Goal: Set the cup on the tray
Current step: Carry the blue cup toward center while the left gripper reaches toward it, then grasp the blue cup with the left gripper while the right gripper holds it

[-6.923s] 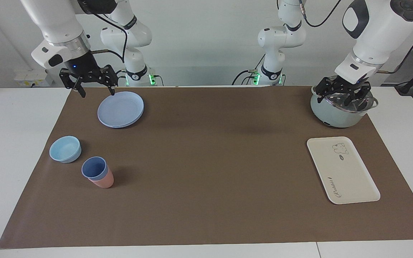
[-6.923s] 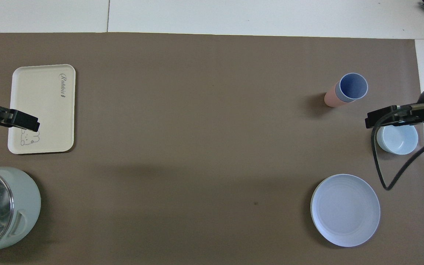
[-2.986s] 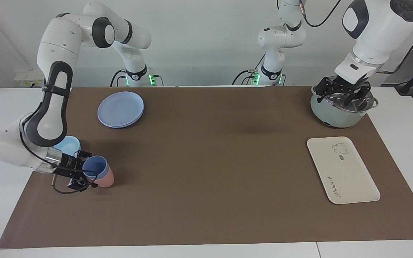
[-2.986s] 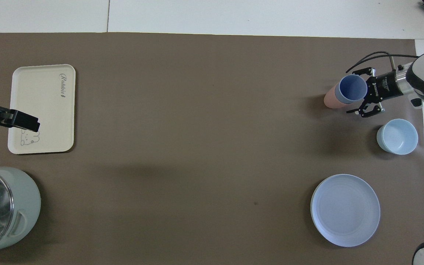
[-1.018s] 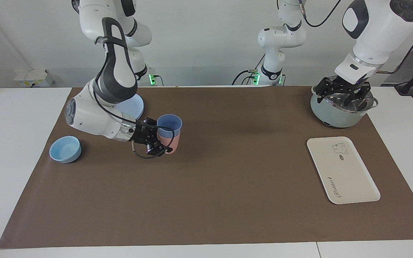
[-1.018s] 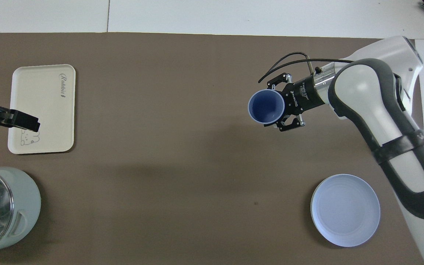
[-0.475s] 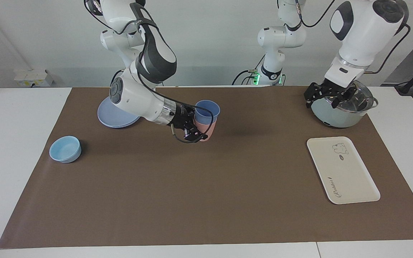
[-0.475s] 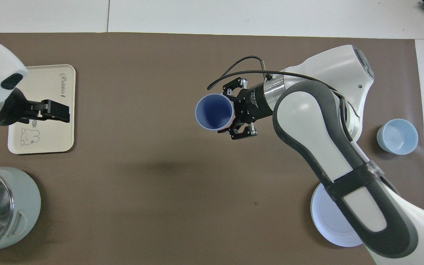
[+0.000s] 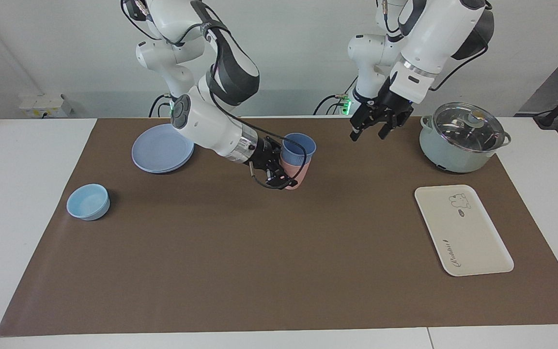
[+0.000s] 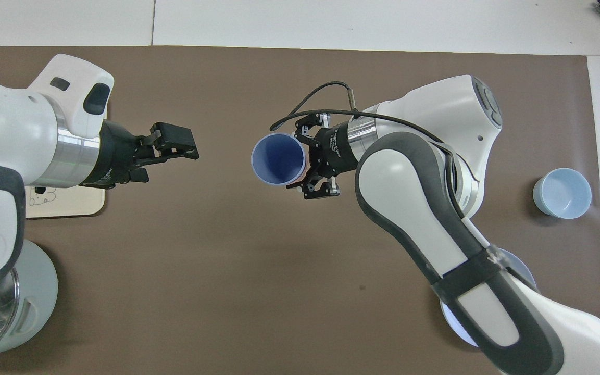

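My left gripper is going to grab the periwinkle-blue cup by its rim (image 10: 253, 159) next, to pull it out of the pink tumbler and put it on the tray (image 10: 66, 203).
The periwinkle-blue cup (image 9: 298, 145) sits nested inside a pink tumbler (image 9: 301, 177). My right gripper (image 9: 280, 167) is shut on this stack from the side and holds it upright in the air over the middle of the brown mat. The overhead view looks down into the cup (image 10: 277, 159), with the right gripper (image 10: 306, 162) beside it. My left gripper (image 9: 370, 130) is open and empty, raised over the mat between the cup and the pot, facing the cup (image 10: 177, 144). The cream tray (image 9: 463, 230) lies empty toward the left arm's end; in the overhead view only its corner (image 10: 81, 205) shows.
A pale green pot with a glass lid (image 9: 463, 140) stands nearer to the robots than the tray. A round blue plate (image 9: 162, 148) and a light-blue bowl (image 9: 88, 201) lie toward the right arm's end. The bowl also shows in the overhead view (image 10: 562, 192).
My right gripper has carried the stacked cups a little further toward the left arm's end. My left arm has swung from over the pot toward the middle, nearing the cup.
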You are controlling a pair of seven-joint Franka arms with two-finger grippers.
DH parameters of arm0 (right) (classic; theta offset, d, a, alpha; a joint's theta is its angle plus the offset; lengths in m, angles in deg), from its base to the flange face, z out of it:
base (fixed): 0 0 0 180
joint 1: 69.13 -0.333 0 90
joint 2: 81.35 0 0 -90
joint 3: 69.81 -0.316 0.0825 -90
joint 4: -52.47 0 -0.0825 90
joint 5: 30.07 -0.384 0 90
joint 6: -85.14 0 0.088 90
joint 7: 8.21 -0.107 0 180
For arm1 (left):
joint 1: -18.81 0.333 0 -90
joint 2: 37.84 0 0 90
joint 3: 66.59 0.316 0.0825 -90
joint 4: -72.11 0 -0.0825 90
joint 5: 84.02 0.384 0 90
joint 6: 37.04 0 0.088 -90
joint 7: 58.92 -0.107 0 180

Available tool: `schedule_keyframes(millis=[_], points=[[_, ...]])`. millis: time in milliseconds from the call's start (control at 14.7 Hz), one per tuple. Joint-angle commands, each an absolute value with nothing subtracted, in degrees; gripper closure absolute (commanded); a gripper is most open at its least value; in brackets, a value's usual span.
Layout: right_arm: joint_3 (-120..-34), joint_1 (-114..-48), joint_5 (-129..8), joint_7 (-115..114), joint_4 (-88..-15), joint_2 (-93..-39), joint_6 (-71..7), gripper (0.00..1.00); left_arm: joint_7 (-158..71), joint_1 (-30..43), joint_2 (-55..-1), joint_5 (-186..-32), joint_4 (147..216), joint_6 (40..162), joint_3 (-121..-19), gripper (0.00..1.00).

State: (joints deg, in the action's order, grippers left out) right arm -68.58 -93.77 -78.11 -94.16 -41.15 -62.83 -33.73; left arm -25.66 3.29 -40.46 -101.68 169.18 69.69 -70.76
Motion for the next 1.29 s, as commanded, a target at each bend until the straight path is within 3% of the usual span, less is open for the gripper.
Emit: schedule_keyframes(millis=[0,339,543,679,747,1222], points=[[-68.5,-93.7,-79.6,-94.4,-42.8,-64.1,-34.7,1.0,-17.6,-1.2,-41.8,-103.4,173.7,81.1,-71.1,0.1],[-68.5,-93.7,-79.6,-94.3,-43.0,-64.1,-35.3,1.0,-13.0,-7.6,-41.5,-103.4,180.3,95.7,-71.0,0.22],[-68.5,-93.7,-79.6,-94.3,-43.0,-64.1,-36.0,1.0,-13.2,-8.4,-41.2,-103.3,181.2,95.8,-71.0,0.41],[-68.5,-93.7,-79.6,-94.3,-43.1,-64.1,-36.1,1.0,-13.0,-8.5,-41.2,-103.3,181.3,95.8,-71.1,0.7],[-68.5,-93.7,-79.5,-94.2,-43.1,-64.1,-36.1,1.0,-12.8,-8.5,-41.2,-103.3,181.3,95.8,-71.1,1.0],[-68.5,-93.3,-79.3,-93.8,-42.9,-64.0,-36.1,1.0,-12.0,-7.6,-41.2,-103.4,177.3,90.4,-70.6,1.0]])
